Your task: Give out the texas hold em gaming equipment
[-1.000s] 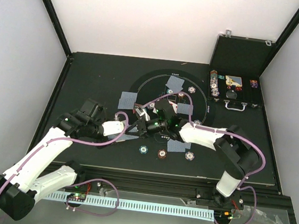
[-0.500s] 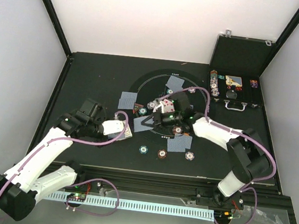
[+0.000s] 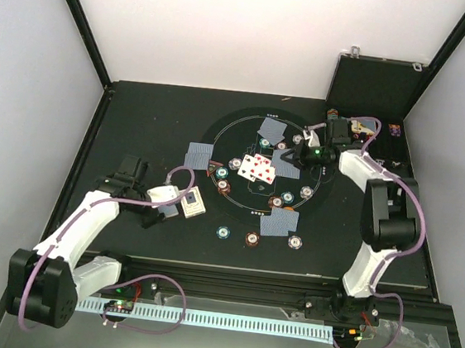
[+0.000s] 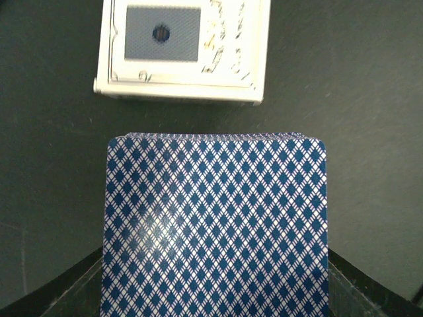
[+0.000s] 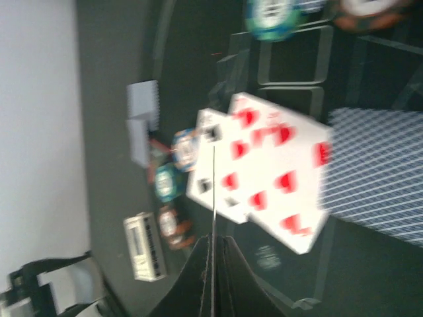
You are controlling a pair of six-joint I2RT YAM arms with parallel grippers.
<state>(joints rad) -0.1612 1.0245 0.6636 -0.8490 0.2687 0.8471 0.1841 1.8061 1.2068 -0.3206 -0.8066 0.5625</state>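
The deck is above the table and would fall loose near the white card box if I opened now, so my left gripper should stay closed on it and first lower it about 5 cm and move about 3 cm to the left, then let go.
My left gripper is shut on a deck of blue-patterned playing cards, held over the table left of the round mat. A white card box lies just beyond it and fills the top of the left wrist view. My right gripper is at the mat's far right and is shut on a single card seen edge-on. Three face-up cards, two red and one black, lie mid-mat, also in the right wrist view. Face-down cards and chips are spread round the mat.
An open black case with more chips stands at the back right, close behind my right gripper. Chips sit left of the face-up cards. Black frame posts rise along both sides of the table.
My right gripper has swung from beside the left gripper across the mat to its far right edge, carrying a card. The left arm has drawn back slightly; the card box now shows.
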